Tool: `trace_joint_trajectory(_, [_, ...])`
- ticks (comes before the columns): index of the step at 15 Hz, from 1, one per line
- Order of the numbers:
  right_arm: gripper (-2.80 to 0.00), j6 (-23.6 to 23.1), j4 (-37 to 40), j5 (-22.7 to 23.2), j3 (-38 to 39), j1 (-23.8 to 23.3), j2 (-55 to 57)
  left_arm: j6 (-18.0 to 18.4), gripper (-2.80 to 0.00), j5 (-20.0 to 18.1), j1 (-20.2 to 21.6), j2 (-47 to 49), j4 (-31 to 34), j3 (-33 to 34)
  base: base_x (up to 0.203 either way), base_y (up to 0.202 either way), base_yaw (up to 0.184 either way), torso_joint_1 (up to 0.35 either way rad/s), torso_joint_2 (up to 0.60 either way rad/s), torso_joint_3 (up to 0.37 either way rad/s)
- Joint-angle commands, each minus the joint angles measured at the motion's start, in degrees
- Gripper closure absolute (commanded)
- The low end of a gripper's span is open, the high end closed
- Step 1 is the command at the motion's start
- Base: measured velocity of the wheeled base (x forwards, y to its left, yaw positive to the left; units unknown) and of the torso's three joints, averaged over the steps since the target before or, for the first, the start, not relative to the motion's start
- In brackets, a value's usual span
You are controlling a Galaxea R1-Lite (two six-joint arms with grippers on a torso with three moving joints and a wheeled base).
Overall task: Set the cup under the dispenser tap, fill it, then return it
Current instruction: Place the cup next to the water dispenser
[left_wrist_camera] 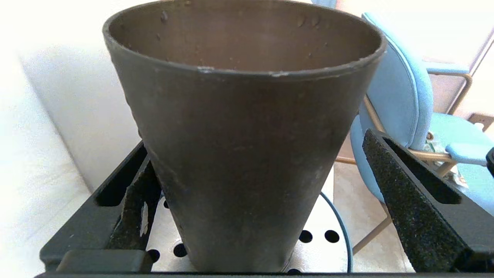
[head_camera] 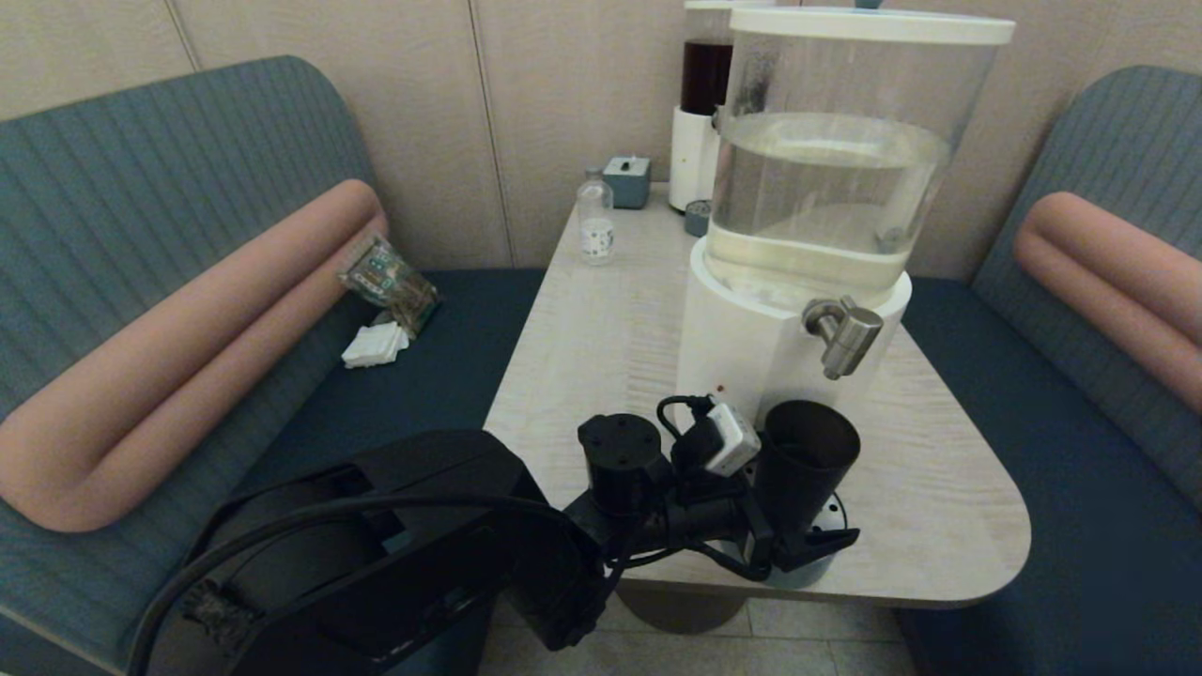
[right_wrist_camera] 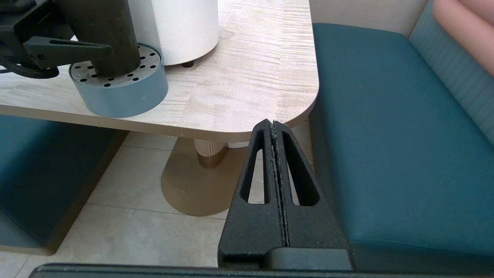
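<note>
I need to grab the cup by its tapered side [head_camera: 791, 484] [left_wrist_camera: 245, 176] with my left gripper next. Then the cup can go back from the perforated stand to the table.
The dark tapered cup [head_camera: 806, 460] stands upright on a round perforated grey-blue stand [head_camera: 800, 573] at the table's near edge, just in front of the big dispenser's white base [head_camera: 742, 338]. The silver tap [head_camera: 845, 333] juts out above the cup's rim, slightly to its right. My left gripper [head_camera: 798, 530] is open and straddles the cup [left_wrist_camera: 247, 154] low down. One finger lies close against its side; the other finger [left_wrist_camera: 405, 200] stands well apart. The cup's inside shows no liquid. My right gripper [right_wrist_camera: 273, 123] is shut on nothing, parked below the table's near right corner.
A small clear bottle [head_camera: 595, 223], a grey-blue box [head_camera: 626, 180] and the slimmer dispenser with a dark red tank [head_camera: 706, 94] stand at the table's far end. Teal benches flank the table [head_camera: 601, 329]. A light blue chair [left_wrist_camera: 401, 100] is beyond the cup.
</note>
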Motion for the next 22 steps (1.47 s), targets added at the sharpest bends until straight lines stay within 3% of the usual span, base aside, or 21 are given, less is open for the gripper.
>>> trace_joint_trajectory(1, [0.0, -0.02, 0.03, -0.02, 0.79, 0.02, 0.02, 0.13, -2.8, -0.21, 0.01, 0.26, -0.5, -0.16, 0.0, 0.0, 0.0, 0.0, 0.0, 0.0])
trace_joint_trajectory(2, [0.0, -0.02, -0.06, -0.02, 0.79, 0.02, 0.02, 0.17, -2.8, -0.14, 0.01, 0.3, -0.44, -0.17, 0.0, 0.0, 0.0, 0.0, 0.0, 0.0])
trace_joint_trajectory(3, [0.0, -0.02, 0.03, -0.02, 0.79, 0.02, 0.02, 0.24, 0.0, -0.12, 0.01, 0.6, -0.42, -0.25, 0.0, 0.0, 0.0, 0.0, 0.0, 0.0])
trace_joint_trajectory(11, [0.0, -0.02, -0.06, -0.02, 0.79, 0.02, 0.02, -0.1, 0.0, 0.72, -0.52, -0.66, -0.77, 1.28, 0.0, 0.0, 0.0, 0.0, 0.0, 0.0])
trace_joint_trajectory(18, [0.0, -0.02, -0.06, -0.02, 0.79, 0.02, 0.02, -1.08, 0.0, 0.82, 0.04, -14.42, -1.01, 16.94, 0.0, 0.0, 0.0, 0.0, 0.0, 0.0])
trace_joint_trajectory(22, [0.0, -0.02, -0.06, -0.02, 0.79, 0.02, 0.02, -1.37, 0.0, 2.12, 4.6, -24.22, -0.99, 25.98, 0.0, 0.0, 0.0, 0.0, 0.0, 0.0])
